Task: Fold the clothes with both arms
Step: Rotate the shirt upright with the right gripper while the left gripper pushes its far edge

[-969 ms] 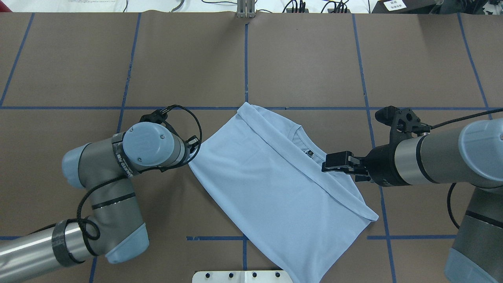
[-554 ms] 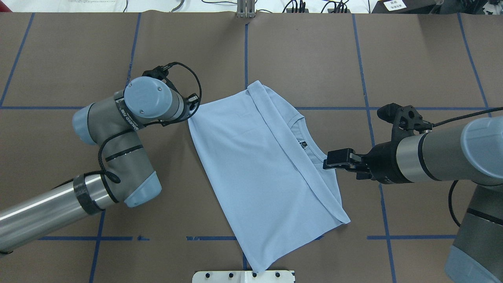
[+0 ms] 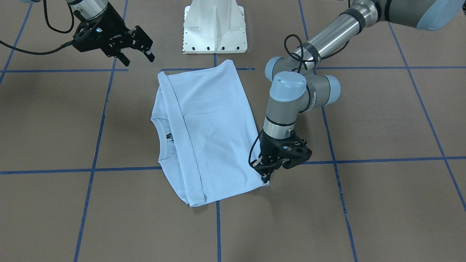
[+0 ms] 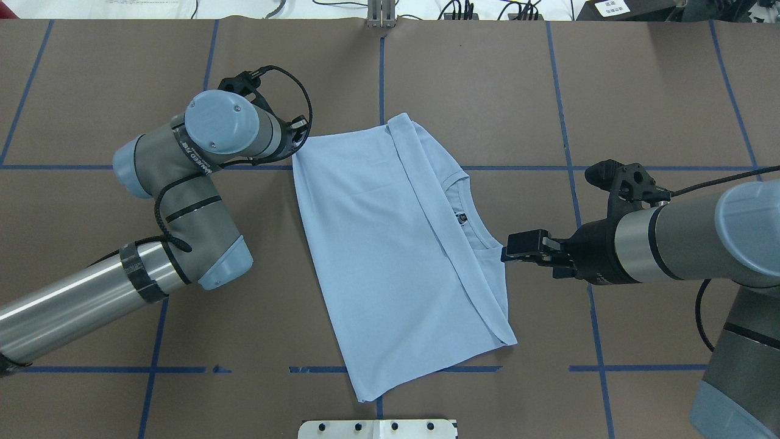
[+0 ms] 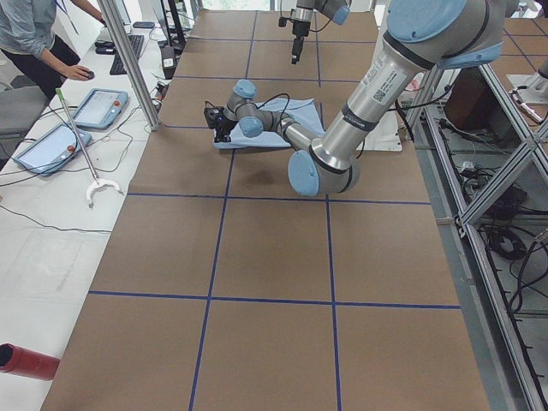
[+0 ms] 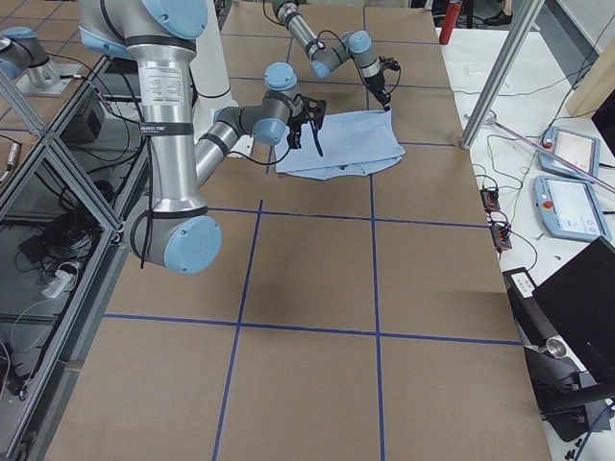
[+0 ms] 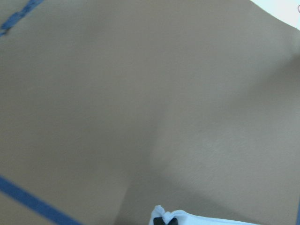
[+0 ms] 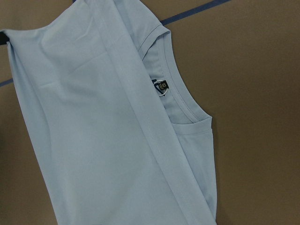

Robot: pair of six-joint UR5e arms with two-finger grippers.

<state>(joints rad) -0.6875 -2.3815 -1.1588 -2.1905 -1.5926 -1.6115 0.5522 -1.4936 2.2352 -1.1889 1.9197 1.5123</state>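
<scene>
The T-shirt still has its lower edge (image 3: 231, 194) slanting against the blue tape line (image 3: 126, 167), so my left gripper should move about 4 cm outward and about 1 cm down to lay it straighter on the grid before opening.
The pale blue T-shirt (image 4: 384, 244) lies folded on the brown table, with the collar and black neck label (image 4: 463, 217) showing on its right side. My left gripper (image 4: 297, 137) is shut on the shirt's far left corner, low at the table; in the front view it (image 3: 267, 175) pinches that corner, and the left wrist view shows a bit of cloth (image 7: 164, 218) between the fingertips. My right gripper (image 3: 136, 57) is open and empty, raised beside the collar side (image 4: 506, 253). The right wrist view looks down on the shirt (image 8: 93, 140).
The white pedestal base (image 3: 214, 25) stands at the near table edge. Blue tape lines (image 4: 381, 91) grid the brown surface. An operator (image 5: 34, 34) and tablets (image 5: 101, 107) are beyond the far edge, by a metal post (image 5: 128, 60).
My left gripper has pulled the shirt's corner away from the robot, and the shirt has swung round and slid with it. My right gripper has stayed nearly still and open.
</scene>
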